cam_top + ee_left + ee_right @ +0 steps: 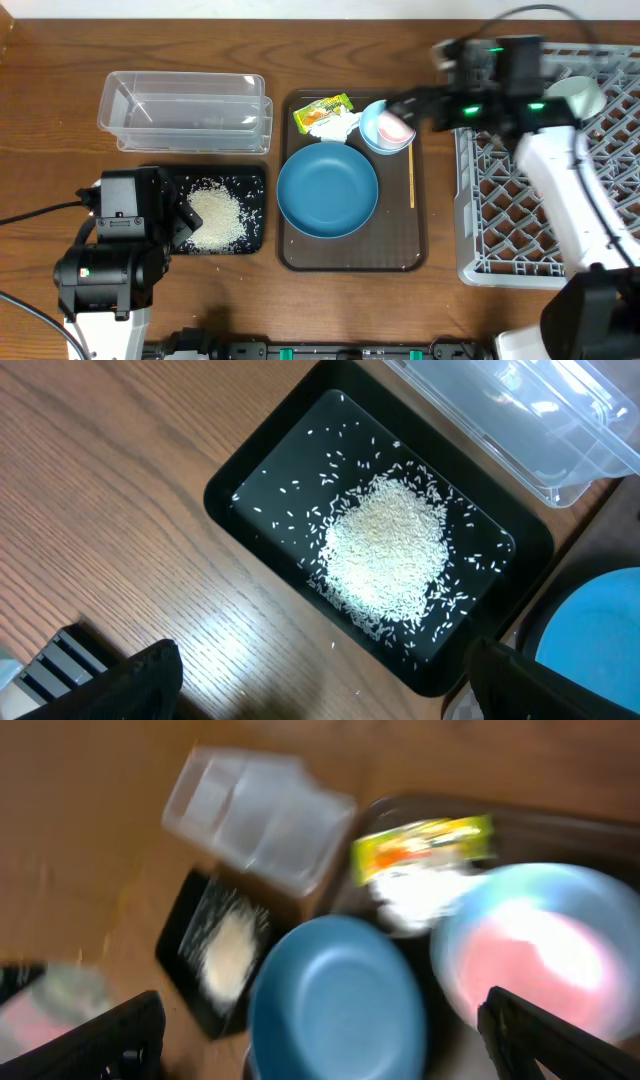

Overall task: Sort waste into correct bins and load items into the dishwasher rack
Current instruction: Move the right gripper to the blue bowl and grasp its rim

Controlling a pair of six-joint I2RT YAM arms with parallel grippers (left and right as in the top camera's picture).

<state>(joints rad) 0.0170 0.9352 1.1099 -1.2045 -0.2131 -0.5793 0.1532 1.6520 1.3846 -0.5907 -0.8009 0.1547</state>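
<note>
My right gripper grabs the dark-blue bowl (327,190) next, by its rim on the side toward the black tray, to tilt and load it into the rack.
White rice (215,218) lies heaped in the black tray (250,190), which the left wrist view also shows (250,480). My left gripper (320,695) is open and empty over the tray's near edge. The clear tub (185,110) stands behind it. On the brown serving tray (350,260) are the dark-blue bowl (327,190), the yellow-green wrapper (322,108), the white tissue (338,126), the chopstick (412,180) and a light-blue bowl (370,135) holding the pink cup (393,128). My right gripper (398,106) is open and empty above that bowl. Its wrist view is blurred.
The grey dishwasher rack (520,230) fills the right side, and my right arm reaches across it. A pale mint-green bowl (575,95) sits in its far part. A few stray rice grains (333,647) lie on the wood beside the black tray.
</note>
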